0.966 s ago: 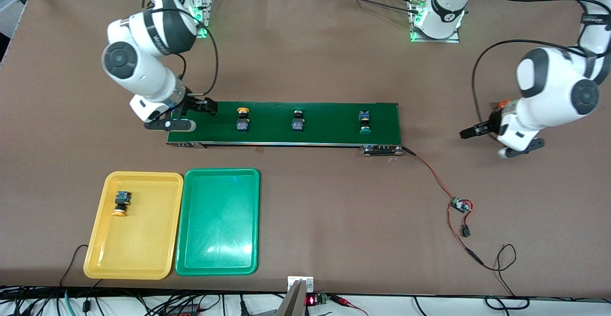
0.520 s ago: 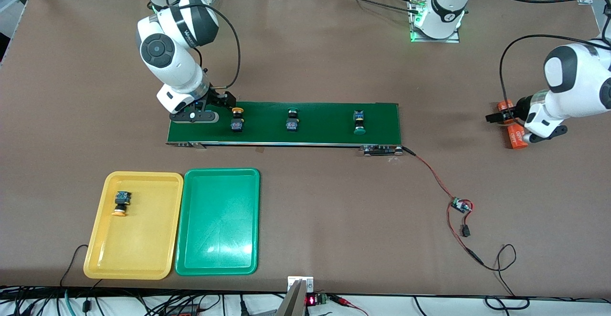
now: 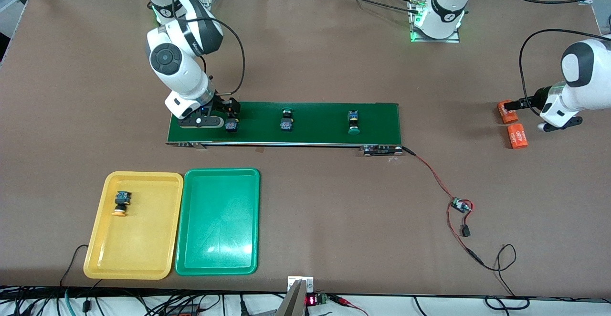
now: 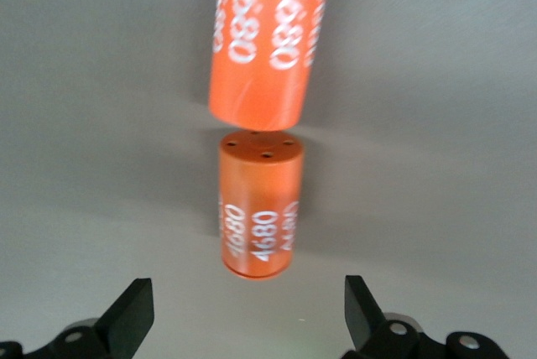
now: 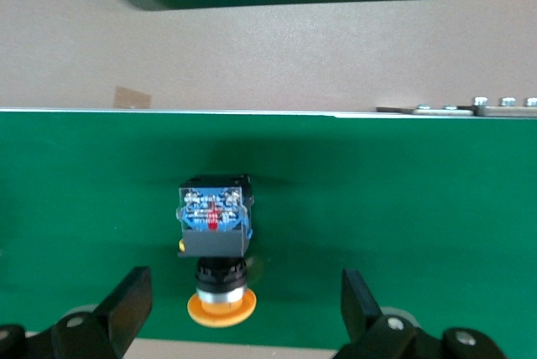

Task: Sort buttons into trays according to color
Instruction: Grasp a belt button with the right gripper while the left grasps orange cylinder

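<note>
My right gripper should move lower before it closes on the button. Its fingers are above the yellow-capped button's body (image 3: pixel 231 126) (image 5: pixel 214 237), so they would miss if they closed now.
On the dark-green belt (image 3: pixel 315 132) lie three buttons. My right gripper (image 3: pixel 232 110) hangs open low over the yellow-capped button (image 3: pixel 231 126) at the right arm's end of the belt. In the right wrist view this button (image 5: pixel 216 225) lies between the spread fingers of the gripper (image 5: pixel 245 292), untouched, its cap (image 5: pixel 220 307) toward the wrist. Two green-capped buttons (image 3: pixel 286 121) (image 3: pixel 353 122) lie farther along the belt. Another yellow-capped button (image 3: pixel 121 203) rests in the yellow tray (image 3: pixel 143 254). The green tray (image 3: pixel 217 244) holds nothing. My left gripper (image 3: pixel 519 103) is open beside an orange cylinder (image 3: pixel 504 111).
Two orange labelled cylinders (image 4: pixel 260 208) (image 4: pixel 268 40) lie on the table in front of the open left gripper (image 4: pixel 247 304); the second one (image 3: pixel 516 136) is nearer the front camera. A red wire with a small board (image 3: pixel 461 205) runs from the belt's motor end.
The right gripper has swung along the belt and down over the yellow-capped button. The belt's buttons have drifted toward the right arm's end. The left arm has pulled back toward its table end, uncovering two cylinders.
</note>
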Controlling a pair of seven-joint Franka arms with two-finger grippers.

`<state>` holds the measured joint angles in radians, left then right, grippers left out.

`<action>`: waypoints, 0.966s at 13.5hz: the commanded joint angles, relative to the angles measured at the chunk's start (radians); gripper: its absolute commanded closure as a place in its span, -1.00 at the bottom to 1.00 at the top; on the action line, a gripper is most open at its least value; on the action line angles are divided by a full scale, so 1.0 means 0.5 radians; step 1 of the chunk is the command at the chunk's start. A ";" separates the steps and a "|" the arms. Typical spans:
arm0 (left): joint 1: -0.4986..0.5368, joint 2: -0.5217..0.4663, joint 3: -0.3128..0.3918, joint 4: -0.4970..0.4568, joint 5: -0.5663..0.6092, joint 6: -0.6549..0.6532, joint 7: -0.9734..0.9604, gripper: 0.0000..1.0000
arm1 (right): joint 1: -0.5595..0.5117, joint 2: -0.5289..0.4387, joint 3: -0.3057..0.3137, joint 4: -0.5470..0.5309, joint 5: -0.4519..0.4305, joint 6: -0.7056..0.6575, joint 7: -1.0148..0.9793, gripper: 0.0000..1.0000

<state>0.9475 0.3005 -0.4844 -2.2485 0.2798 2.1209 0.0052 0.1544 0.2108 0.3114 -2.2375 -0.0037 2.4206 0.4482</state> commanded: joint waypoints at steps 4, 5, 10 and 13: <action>0.081 0.150 -0.035 0.003 0.079 0.111 0.023 -1.00 | -0.030 0.078 0.015 -0.013 -0.173 0.086 0.042 -0.86; 0.081 0.178 -0.031 0.003 0.082 0.163 0.023 -1.00 | -0.030 0.091 0.015 -0.013 -0.195 0.089 0.042 -0.68; 0.096 0.215 -0.031 -0.049 0.174 0.228 0.020 -0.30 | -0.073 0.115 0.015 -0.013 -0.259 0.095 0.009 0.20; 0.112 0.212 -0.035 -0.086 0.177 0.173 0.023 0.89 | -0.079 0.125 0.015 -0.001 -0.259 0.092 0.006 0.67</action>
<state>0.9803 0.4145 -0.4862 -2.2759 0.3419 2.2235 0.0069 0.1266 0.2701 0.3100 -2.2377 -0.1172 2.4544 0.4504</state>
